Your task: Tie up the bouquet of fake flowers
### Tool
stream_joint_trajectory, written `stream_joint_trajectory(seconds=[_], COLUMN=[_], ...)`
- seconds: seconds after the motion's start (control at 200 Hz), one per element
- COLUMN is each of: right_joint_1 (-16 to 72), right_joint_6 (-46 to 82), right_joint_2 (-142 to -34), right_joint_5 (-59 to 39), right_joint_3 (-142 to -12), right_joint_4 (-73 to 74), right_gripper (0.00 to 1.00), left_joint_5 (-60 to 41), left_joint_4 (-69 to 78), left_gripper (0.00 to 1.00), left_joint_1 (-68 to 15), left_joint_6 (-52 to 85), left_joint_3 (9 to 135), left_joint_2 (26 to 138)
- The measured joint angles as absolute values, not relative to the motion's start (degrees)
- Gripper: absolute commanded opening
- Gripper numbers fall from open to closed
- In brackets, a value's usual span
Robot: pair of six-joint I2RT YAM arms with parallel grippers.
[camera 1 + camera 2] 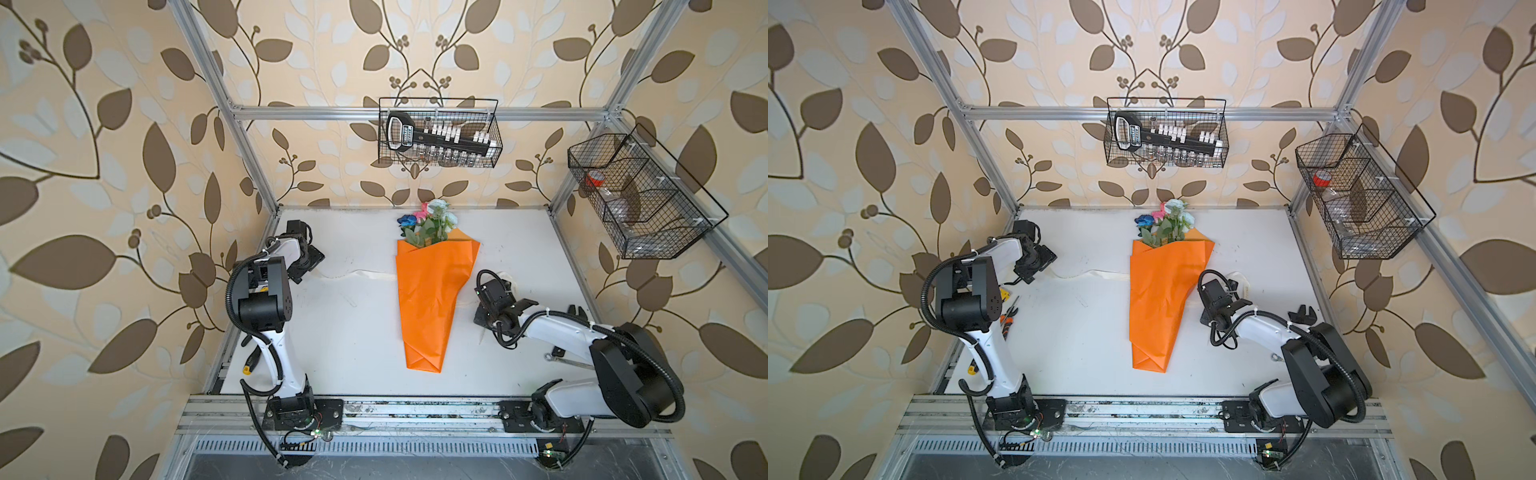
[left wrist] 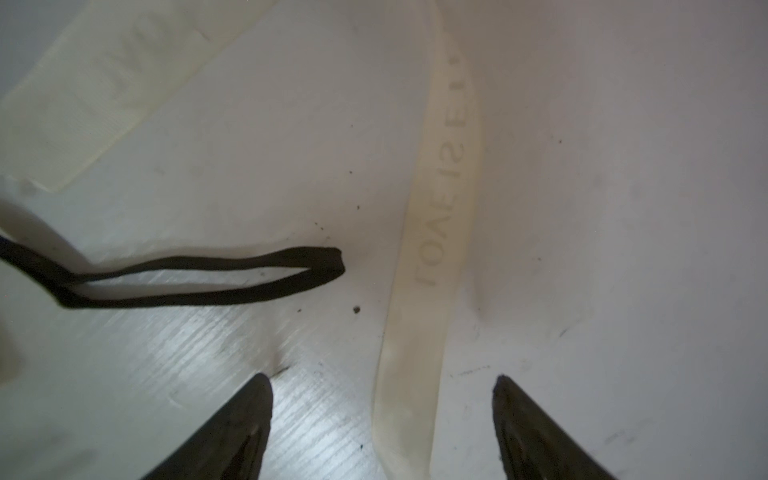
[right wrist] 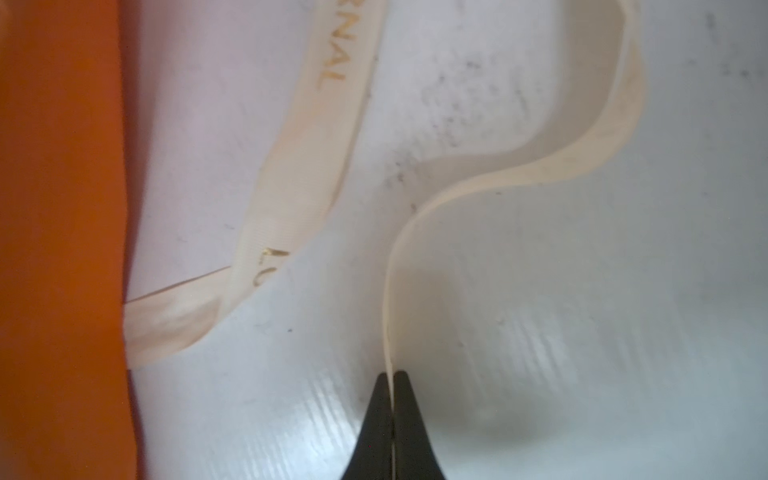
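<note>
My left gripper grabs the cream ribbon (image 1: 365, 274) near its loose end next, far from the paper (image 1: 432, 300), to leave length to tie the bouquet.
The bouquet of fake flowers (image 1: 430, 299) (image 1: 1160, 299) lies mid-table in orange wrapping paper, with its pink, blue and pale blooms (image 1: 428, 222) toward the back wall. A cream ribbon (image 1: 365, 274) with lettering runs out from under the paper on both sides. My left gripper (image 2: 382, 380) is open low over the table left of the bouquet. The ribbon (image 2: 440, 232) runs between its fingers, touching neither. Just right of the orange paper (image 3: 62, 208), my right gripper (image 3: 392, 374) is shut on the ribbon (image 3: 540, 166), which stands on edge and curls away from the tips.
A thin black band (image 2: 199, 278) lies looped on the table near the left gripper. Pliers (image 1: 1009, 316) rest at the left table edge and a wrench (image 1: 552, 357) near the right arm. Wire baskets hang on the back wall (image 1: 438, 133) and on the right wall (image 1: 640, 195).
</note>
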State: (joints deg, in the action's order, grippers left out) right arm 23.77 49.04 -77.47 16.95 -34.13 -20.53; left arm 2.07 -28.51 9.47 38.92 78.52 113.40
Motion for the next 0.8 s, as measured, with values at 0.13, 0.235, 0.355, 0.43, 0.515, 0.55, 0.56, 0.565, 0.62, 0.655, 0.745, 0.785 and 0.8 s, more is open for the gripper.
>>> stream_joint_trajectory(seconds=[0.13,0.235,0.355,0.43,0.515,0.55,0.56,0.565,0.62,0.655,0.745,0.785,0.8], right_joint_1=[19.49,15.0,9.69,6.66,3.81,2.94,2.79,2.66,1.96,1.74,1.69,1.69,1.69], right_joint_6=[47.75,45.25,41.85,39.53,37.39,36.69,36.53,36.38,35.59,35.03,33.98,33.54,33.41], right_joint_2=[-68.64,-62.26,-59.11,-58.3,-58.13,-58.19,-58.22,-58.24,-58.5,-58.92,-60.4,-61.1,-61.32], right_joint_5=[17.41,17.72,17.82,17.8,17.74,17.58,17.56,17.54,17.37,17.17,16.56,16.34,16.23], right_joint_3=[-34.26,-36.4,-41.19,-44.12,-46.5,-47.18,-47.29,-47.4,-48.01,-48.4,-49.47,-49.95,-50.11], right_joint_4=[-23.53,-26.41,-28.71,-29.5,-30.13,-30.3,-30.35,-30.37,-30.72,-30.81,-31.07,-31.09,-31.07], right_gripper=[0.0,0.0,0.0,0.0,0.0,0.0,0.0,0.0,0.0,0.0,0.0,0.0,0.0], left_joint_5=[2.2,2.28,3.11,3.66,4.14,4.23,4.27,4.27,4.27,3.99,3.03,2.74,2.59], left_joint_4=[-29.02,-29.34,-29.56,-30.06,-31.09,-31.81,-31.97,-32.01,-32.8,-33.28,-34.85,-35.77,-35.97], left_gripper=[0.81,0.76,0.76,0.77,0.83,0.87,0.87,0.87,0.9,0.91,0.94,0.94,0.95], left_joint_1=[9.5,9.85,9.98,10.24,10.74,11.05,11.18,11.22,11.86,12.45,13.93,14.5,14.72], left_joint_6=[38.65,38.2,37.67,37.45,36.75,36.29,36.27,36.14,35.44,34.96,34.02,33.5,33.43], left_joint_3=[80.2,81.58,84.53,87.0,90.04,91.53,91.96,92.12,94.54,95.96,99.88,101.95,102.67], left_joint_2=[114.1,114.54,116.53,118.39,120.51,121.4,121.6,121.67,123.02,123.63,125.1,125.84,126.06])
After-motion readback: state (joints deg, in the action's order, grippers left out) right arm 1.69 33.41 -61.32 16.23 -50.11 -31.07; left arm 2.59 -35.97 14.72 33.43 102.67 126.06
